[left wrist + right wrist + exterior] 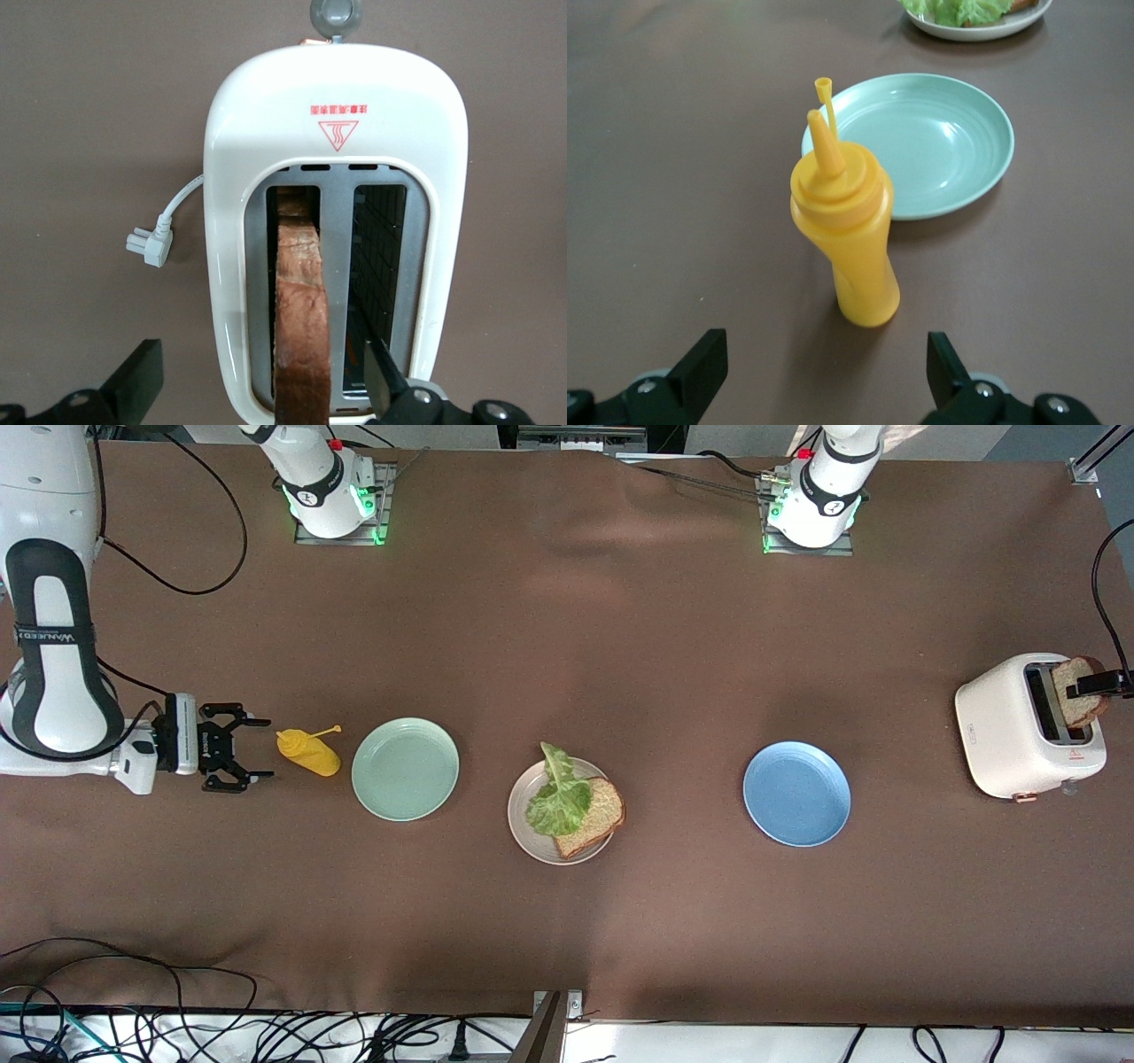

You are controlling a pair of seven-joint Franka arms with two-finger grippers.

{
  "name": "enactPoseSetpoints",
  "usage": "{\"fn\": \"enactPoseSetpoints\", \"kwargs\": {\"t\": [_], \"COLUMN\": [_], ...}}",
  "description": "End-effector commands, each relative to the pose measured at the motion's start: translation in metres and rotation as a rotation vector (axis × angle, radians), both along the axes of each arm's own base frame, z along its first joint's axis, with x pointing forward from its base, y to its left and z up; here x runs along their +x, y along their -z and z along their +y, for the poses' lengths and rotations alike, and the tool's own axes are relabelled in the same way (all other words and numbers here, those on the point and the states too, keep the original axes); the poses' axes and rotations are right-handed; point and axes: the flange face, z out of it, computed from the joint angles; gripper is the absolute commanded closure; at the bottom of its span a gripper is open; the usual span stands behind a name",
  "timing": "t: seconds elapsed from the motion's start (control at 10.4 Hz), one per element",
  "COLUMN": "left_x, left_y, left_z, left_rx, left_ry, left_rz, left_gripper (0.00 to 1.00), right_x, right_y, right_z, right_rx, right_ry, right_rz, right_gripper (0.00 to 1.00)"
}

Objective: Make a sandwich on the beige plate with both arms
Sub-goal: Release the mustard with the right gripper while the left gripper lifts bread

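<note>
My left gripper's fingers are beside the bread slice point(1082, 710) in the toaster slot and closing now would catch it, so it is time to close on the slice.
The beige plate point(524, 834) lies mid-table and carries one brown bread slice point(598, 821) with a green lettuce leaf point(558, 797) on top. A second bread slice point(1076, 695) stands upright in a slot of the white toaster point(1010, 735) at the left arm's end. My left gripper point(1103, 683) hangs over that toaster point(337, 88), open, its fingers wide on either side of the slice point(301, 319) without touching it. My right gripper point(237, 760) is open near the table at the right arm's end, with nothing between its fingers point(700, 372).
A yellow squeeze bottle point(308, 752) stands just ahead of the right gripper point(824, 372). A mint-green plate point(405, 769) lies between the bottle and the beige plate, and a blue plate point(796, 794) between the beige plate and the toaster. The toaster's plug point(146, 243) lies loose.
</note>
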Motion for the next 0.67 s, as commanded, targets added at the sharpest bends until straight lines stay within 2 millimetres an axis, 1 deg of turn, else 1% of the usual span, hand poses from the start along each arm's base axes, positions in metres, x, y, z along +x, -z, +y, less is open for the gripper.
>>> {"fn": "enactPoseSetpoints", "kwargs": {"t": [0.0, 0.1, 0.19, 0.29, 0.58], "left_x": [0.005, 0.004, 0.005, 0.007, 0.002], "left_y": [-0.005, -0.006, -0.007, -0.008, -0.008], "left_z": [0.0, 0.001, -0.001, -0.004, -0.002], "left_rx": [-0.014, -0.017, -0.016, -0.014, -0.035], "left_ry": [-0.007, 0.003, 0.007, 0.016, 0.032], "left_rz": [-0.017, -0.016, -0.015, -0.014, 0.006], "left_gripper": [0.09, 0.4, 0.77, 1.0, 1.0], "right_x": [-0.003, -0.004, -0.004, -0.005, -0.01], "right_y": [-0.05, -0.072, -0.097, -0.117, -0.173], "right_z": [-0.009, -0.012, -0.01, -0.005, 0.015], "right_rx": [-0.119, -0.173, -0.225, -0.281, -0.438], "right_ry": [0.094, 0.16, 0.219, 0.281, 0.5], "right_rz": [0.055, 0.094, 0.121, 0.154, 0.237], "right_gripper": [0.0, 0.0, 0.0, 0.0, 0.0]}}
